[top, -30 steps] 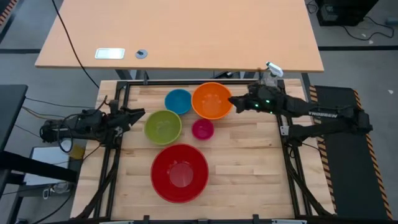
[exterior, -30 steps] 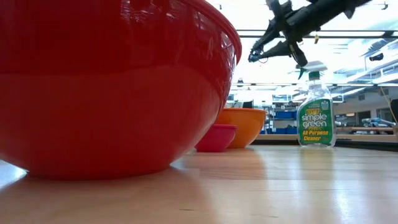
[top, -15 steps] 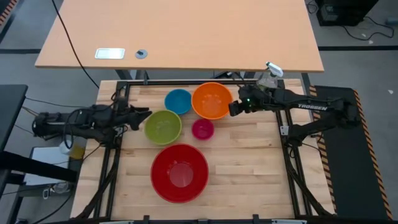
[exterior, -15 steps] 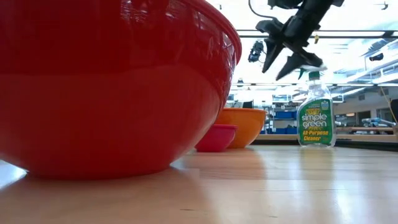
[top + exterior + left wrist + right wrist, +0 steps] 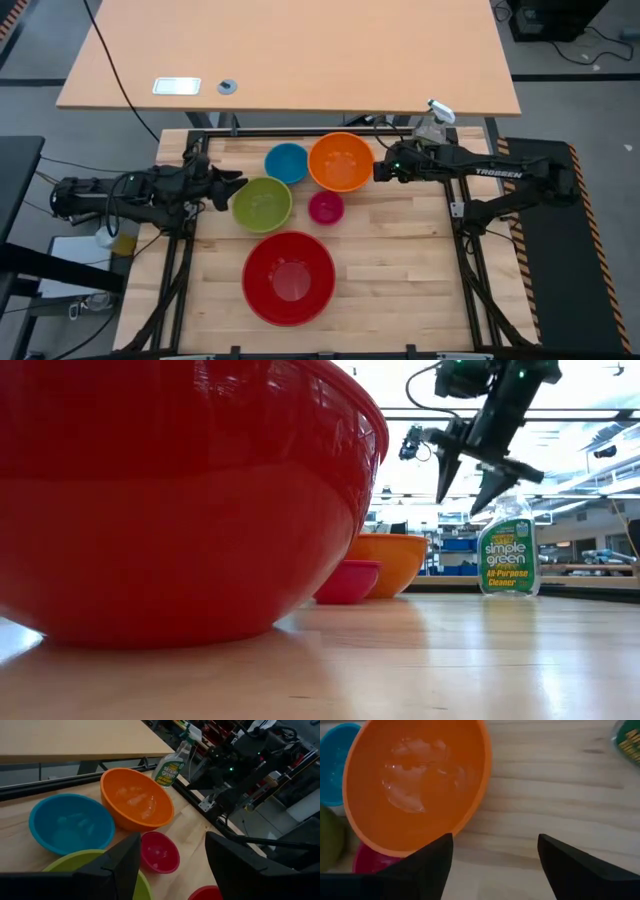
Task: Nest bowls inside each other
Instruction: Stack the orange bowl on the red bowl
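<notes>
The orange bowl needs to go inside the red bowl [image 5: 289,279], so my right gripper should next grab the orange bowl by its rim [image 5: 371,164].
Five bowls stand apart on their bases on the wooden table [image 5: 400,260]: red [image 5: 289,278] nearest, lime green [image 5: 263,204], magenta [image 5: 326,207], blue [image 5: 286,163] and orange [image 5: 341,162] at the back. My right gripper [image 5: 464,498] hangs open above the table, just right of the orange bowl's rim [image 5: 470,815], slanting down, touching nothing. My left gripper [image 5: 236,183] is open in the air at the green bowl's left edge, pointing across the bowls [image 5: 172,870].
A clear spray bottle [image 5: 508,550] with a green label stands at the table's far right corner, close behind my right gripper. A larger desk [image 5: 290,60] lies beyond the far edge. Bare wood lies right of the red bowl.
My right gripper has opened wide, tipped from nearly level to slanting down, and sunk a little beside the orange bowl's right rim. My left arm has risen and reached slightly toward the green bowl, its gripper staying open. No bowl has moved.
</notes>
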You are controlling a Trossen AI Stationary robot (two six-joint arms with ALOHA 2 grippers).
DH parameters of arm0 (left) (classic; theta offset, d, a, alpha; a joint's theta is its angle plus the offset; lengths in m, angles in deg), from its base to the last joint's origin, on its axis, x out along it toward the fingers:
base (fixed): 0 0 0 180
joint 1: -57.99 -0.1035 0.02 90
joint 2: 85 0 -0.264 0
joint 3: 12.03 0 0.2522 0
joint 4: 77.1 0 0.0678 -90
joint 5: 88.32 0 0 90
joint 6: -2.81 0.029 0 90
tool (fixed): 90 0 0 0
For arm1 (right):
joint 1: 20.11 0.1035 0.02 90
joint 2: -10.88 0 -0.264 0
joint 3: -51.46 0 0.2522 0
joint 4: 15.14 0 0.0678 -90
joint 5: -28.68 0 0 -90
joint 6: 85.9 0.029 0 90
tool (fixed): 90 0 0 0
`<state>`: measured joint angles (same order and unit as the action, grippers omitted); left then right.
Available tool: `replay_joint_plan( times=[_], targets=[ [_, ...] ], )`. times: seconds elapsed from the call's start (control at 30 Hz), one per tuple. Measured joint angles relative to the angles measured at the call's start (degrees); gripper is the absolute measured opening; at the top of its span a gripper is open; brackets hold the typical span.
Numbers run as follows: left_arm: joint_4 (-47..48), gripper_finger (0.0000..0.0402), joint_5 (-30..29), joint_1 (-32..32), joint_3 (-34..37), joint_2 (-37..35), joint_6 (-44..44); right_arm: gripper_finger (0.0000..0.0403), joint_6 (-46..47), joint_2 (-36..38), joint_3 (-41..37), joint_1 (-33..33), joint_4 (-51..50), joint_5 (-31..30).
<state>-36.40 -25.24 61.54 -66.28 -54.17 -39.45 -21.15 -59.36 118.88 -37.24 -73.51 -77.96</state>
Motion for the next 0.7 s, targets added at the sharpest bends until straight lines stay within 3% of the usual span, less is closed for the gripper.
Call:
replay_joint_plan(
  times=[0.2,0.53,0.7],
  targets=[
    [-0.1,0.0224,0.0,0.0,0.0,1.5,0.0,0.0263,1.3,0.0,-8.1,-1.3,15.3,1.2],
    [-0.1,0.0224,0.0,0.0,0.0,2.6,-0.6,0.0254,2.5,-0.1,-12.5,-4.2,23.0,1.2],
    [-0.1,0.0224,0.0,0.0,0.0,2.6,-0.6,0.0254,0.7,-4.6,-12.6,-6.0,29.8,4.6]
  ],
)
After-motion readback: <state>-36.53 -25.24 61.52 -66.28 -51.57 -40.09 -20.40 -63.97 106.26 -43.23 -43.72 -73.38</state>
